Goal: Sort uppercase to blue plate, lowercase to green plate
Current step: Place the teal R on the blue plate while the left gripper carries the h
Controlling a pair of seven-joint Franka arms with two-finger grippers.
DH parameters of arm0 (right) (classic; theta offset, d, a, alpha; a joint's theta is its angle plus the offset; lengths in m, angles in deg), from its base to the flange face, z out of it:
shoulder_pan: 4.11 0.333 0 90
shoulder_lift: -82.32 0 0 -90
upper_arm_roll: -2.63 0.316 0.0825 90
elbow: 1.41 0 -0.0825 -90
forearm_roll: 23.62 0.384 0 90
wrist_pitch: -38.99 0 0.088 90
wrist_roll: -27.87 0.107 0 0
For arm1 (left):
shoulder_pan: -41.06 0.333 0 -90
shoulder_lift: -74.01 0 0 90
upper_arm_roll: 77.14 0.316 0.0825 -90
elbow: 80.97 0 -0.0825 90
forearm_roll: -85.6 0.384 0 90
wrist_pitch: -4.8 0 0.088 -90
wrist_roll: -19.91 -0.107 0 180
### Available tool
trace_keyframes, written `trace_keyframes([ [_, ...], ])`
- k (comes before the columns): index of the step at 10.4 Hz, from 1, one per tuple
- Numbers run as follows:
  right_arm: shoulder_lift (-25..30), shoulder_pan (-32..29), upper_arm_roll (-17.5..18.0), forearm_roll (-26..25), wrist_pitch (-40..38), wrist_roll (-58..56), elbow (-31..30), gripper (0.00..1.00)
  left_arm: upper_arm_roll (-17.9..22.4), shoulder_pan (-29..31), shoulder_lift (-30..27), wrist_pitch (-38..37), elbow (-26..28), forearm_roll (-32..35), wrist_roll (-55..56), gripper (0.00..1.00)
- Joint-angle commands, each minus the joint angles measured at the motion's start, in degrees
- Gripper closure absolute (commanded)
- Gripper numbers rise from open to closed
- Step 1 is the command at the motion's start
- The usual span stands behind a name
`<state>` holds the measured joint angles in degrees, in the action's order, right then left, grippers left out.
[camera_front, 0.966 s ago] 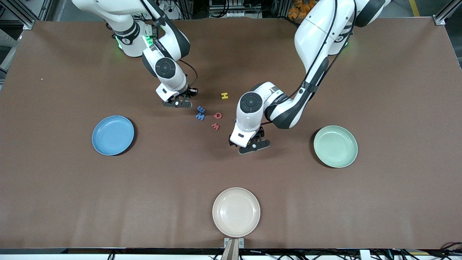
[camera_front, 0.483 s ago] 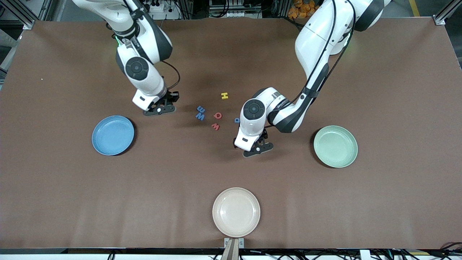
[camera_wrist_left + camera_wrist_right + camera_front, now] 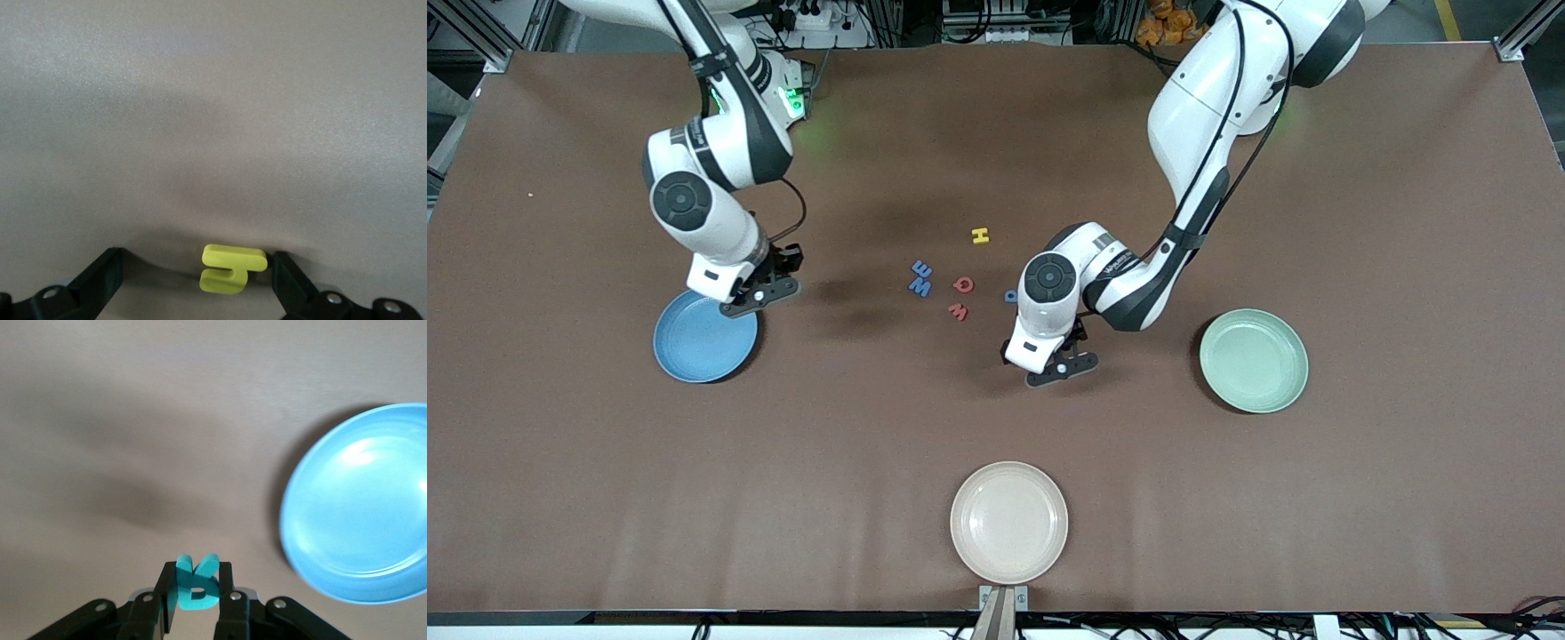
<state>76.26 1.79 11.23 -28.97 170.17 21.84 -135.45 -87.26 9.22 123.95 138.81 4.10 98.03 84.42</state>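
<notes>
The left gripper should next grab the yellow h by its curved leg, to sort it onto the green plate point(image 3: 1254, 360).
My right gripper point(image 3: 758, 293) hangs over the rim of the blue plate point(image 3: 698, 342), shut on a teal R point(image 3: 197, 588); the right wrist view shows the R pinched upright between its fingers point(image 3: 225, 583) with the blue plate point(image 3: 360, 513) beside it. My left gripper point(image 3: 1060, 364) is low at the table and open. A yellow h point(image 3: 232, 269) lies between its fingers, close against one finger point(image 3: 288, 277). A yellow H point(image 3: 980, 236), two blue letters point(image 3: 920, 277), a red Q point(image 3: 962, 284) and a red w point(image 3: 958, 311) lie mid-table. Another small blue letter point(image 3: 1010, 295) peeks out beside the left arm. The green plate point(image 3: 1254, 360) holds nothing.
A cream plate point(image 3: 1008, 522) sits near the table's front edge, nearer the front camera than the letters. The left arm's wrist stands close over the small blue letter. Bare brown tabletop lies between the plates.
My right arm has swung from the letter cluster toward the blue plate, carrying the teal R. My left gripper shifted slightly and stayed low and open; the small blue letter came into sight.
</notes>
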Motion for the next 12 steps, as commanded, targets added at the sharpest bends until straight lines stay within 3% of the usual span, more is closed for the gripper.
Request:
trace_keyframes([
  [1,-2.01,-4.38,-0.33,-2.9,3.1,-8.09,-0.17,0.87,-0.16,-0.59,1.13,0.2,-0.96,1.81,1.4,0.0],
  [4,-7.72,-10.44,-0.6,-2.91,11.16,-26.51,-0.08,0.87,-0.16,-1.38,1.21,0.2,-1.66,1.81,1.4,0.0],
  [8,-8.44,-13.98,-0.6,-2.38,13.93,-34.94,-0.52,0.79,0.28,-1.38,1.21,0.29,-2.37,1.98,0.79,0.0],
  [9,-8.44,-13.98,-0.6,-2.21,13.93,-34.93,-0.52,0.57,0.63,-1.47,1.21,0.29,-2.37,1.98,0.44,0.0],
  [10,-8.44,-13.72,-0.6,-2.12,13.67,-34.76,-0.52,0.42,0.63,-1.47,1.21,0.29,-2.37,1.98,0.35,0.0],
  [11,-8.44,-13.28,-0.6,-2.12,13.66,-34.76,-0.43,0.36,0.63,-1.47,1.3,0.29,-2.37,2.5,0.34,0.0],
  [12,-8.36,-12.93,-0.6,-2.12,13.49,-34.76,-0.35,0.31,0.63,-1.38,1.3,0.29,-2.37,2.6,0.69,0.45],
])
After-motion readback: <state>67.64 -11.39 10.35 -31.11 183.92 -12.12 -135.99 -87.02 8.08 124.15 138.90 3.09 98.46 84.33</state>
